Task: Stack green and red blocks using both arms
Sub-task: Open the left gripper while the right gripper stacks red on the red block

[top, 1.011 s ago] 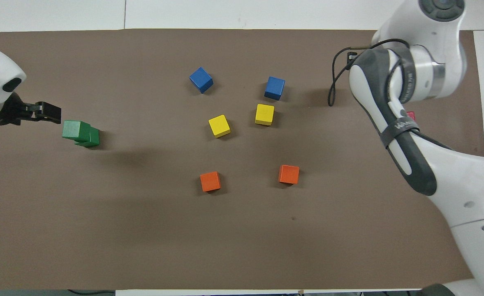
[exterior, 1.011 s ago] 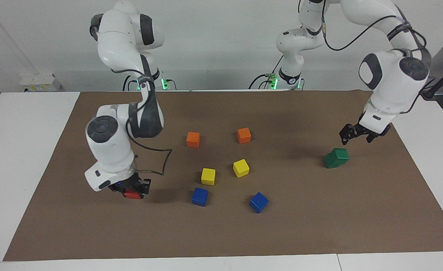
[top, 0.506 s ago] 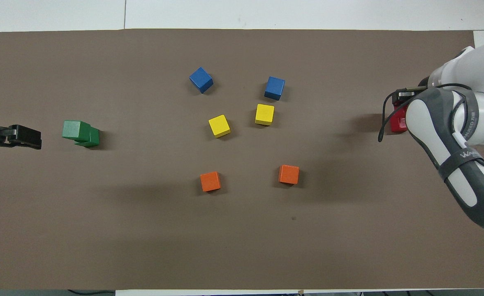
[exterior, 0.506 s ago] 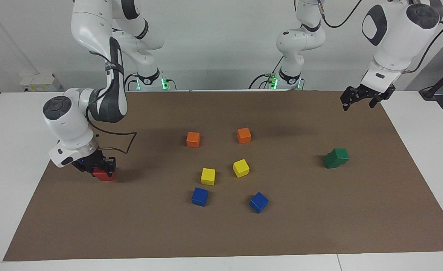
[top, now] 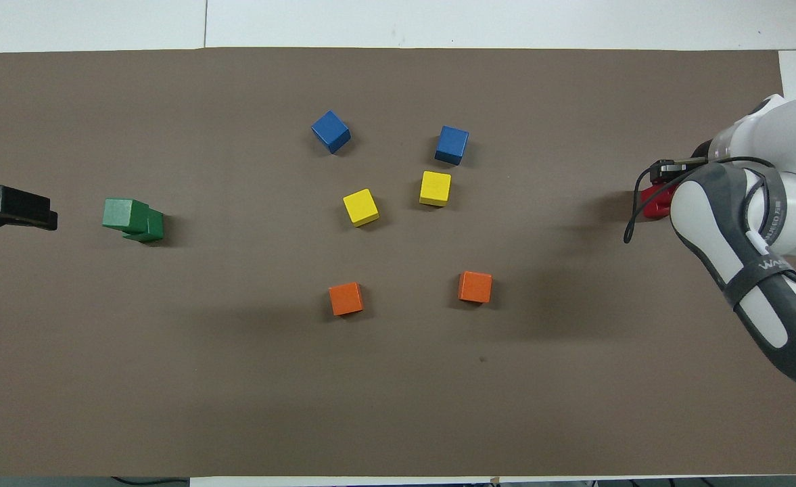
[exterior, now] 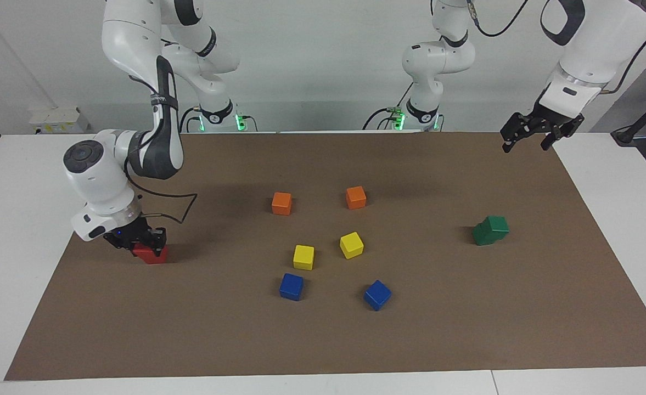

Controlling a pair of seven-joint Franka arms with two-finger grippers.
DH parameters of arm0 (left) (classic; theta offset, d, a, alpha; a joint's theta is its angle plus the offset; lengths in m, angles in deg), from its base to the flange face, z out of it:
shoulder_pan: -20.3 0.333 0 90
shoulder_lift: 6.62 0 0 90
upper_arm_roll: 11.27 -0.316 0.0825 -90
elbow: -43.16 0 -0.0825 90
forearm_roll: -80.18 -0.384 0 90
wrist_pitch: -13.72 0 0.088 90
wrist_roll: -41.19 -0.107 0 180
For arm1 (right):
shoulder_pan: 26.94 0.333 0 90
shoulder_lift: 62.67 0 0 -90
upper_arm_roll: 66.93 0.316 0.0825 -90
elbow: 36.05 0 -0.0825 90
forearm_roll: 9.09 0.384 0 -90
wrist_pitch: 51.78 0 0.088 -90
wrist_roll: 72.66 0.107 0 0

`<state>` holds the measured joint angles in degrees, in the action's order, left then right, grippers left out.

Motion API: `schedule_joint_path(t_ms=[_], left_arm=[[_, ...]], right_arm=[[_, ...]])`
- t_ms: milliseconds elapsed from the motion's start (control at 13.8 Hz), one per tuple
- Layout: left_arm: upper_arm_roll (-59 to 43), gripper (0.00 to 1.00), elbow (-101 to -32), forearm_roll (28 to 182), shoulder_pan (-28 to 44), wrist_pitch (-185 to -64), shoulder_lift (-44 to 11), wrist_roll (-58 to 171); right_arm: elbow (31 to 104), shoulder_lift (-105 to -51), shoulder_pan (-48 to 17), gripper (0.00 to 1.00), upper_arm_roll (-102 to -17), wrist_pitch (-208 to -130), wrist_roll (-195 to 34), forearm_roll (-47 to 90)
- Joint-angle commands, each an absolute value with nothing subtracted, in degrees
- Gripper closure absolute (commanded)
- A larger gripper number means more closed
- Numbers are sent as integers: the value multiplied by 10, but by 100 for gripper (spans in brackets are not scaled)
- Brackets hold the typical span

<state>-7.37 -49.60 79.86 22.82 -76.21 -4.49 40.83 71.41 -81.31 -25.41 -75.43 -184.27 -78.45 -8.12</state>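
Note:
My right gripper's block is over the lower red block (top: 655,210) and would stand there, so it is time for my right gripper to open now.
Two green blocks (exterior: 490,230) stand stacked on the brown mat near the left arm's end, the upper one (top: 117,213) offset on the lower (top: 149,226). My left gripper (exterior: 537,134) is open and empty, raised high over the mat's edge near the stack; its tip shows in the overhead view (top: 15,206). My right gripper (exterior: 146,246) is low at the right arm's end of the mat, shut on a red block (exterior: 151,254) that is on top of another red block. The block also shows in the overhead view (top: 653,203), beside the gripper (top: 665,179). A second red block is under the held one.
Two orange cubes (exterior: 281,203) (exterior: 355,197), two yellow cubes (exterior: 303,257) (exterior: 351,244) and two blue cubes (exterior: 291,286) (exterior: 377,294) lie in the middle of the mat (exterior: 465,329). White table surface borders the mat at both ends.
My right arm carried the red block toward its own end of the mat and lowered it there. My left gripper rose and drew away from the green stack.

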Motion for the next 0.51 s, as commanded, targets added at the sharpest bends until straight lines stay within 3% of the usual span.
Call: schedule_joint_path(t_ms=[0, 289, 361, 433], left_arm=[[-85, 0, -491, 805, 214, -750, -59, 425], [-85, 0, -504, 805, 214, -750, -50, 429], [-85, 0, -513, 805, 214, -751, -47, 427], [-85, 0, -513, 805, 214, -751, -45, 429]], right_arm=[[762, -791, -268, 100, -746, -1887, -810, -78], [762, -790, -268, 100, -745, -1885, -806, -68], [763, -790, -268, 58, -746, -1884, -806, -53], [762, -789, -268, 1, -746, -1880, -806, -50]])
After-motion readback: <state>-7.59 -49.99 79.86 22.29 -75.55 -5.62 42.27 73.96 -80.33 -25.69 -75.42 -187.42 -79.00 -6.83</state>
